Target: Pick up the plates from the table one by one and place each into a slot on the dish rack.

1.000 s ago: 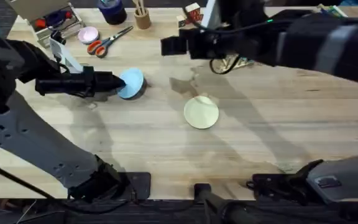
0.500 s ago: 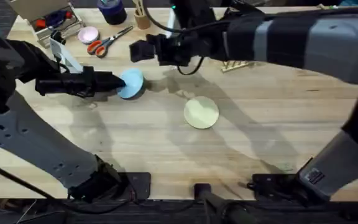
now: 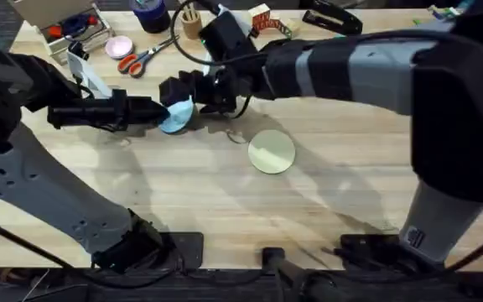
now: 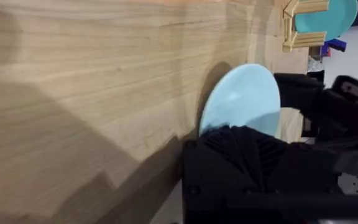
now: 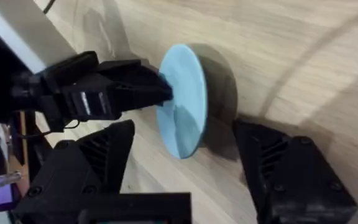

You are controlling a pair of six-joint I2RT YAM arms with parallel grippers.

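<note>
My right gripper grabs the light blue plate point(image 5: 182, 112) by its rim point(image 5: 185, 154) next, to set the plate in a slot on the dish rack.
My left gripper point(image 3: 159, 113) is shut on the rim of the light blue plate point(image 3: 178, 114), which stands tilted on edge on the table point(image 3: 225, 201). In the right wrist view its fingers point(image 5: 145, 90) pinch the plate point(image 5: 182, 112). My right gripper point(image 3: 193, 94) has reached across and is open, one finger on each side of that plate point(image 4: 244, 99). The cream-yellow plate point(image 3: 272, 152) lies flat mid-table. The left wrist view shows the dish rack point(image 4: 300, 28) holding a teal plate point(image 4: 328, 15); in the overhead view the right arm covers the rack.
Along the far edge are orange-handled scissors point(image 3: 145, 54), a small pink dish point(image 3: 120, 46), a cup of sticks point(image 3: 193, 23), a dark jar point(image 3: 151, 13), a box of supplies point(image 3: 70, 25) and a black stapler point(image 3: 334, 18).
The right arm swung left from the rack area to the light blue plate. The left gripper kept holding the plate in place. The cream-yellow plate stayed put.
</note>
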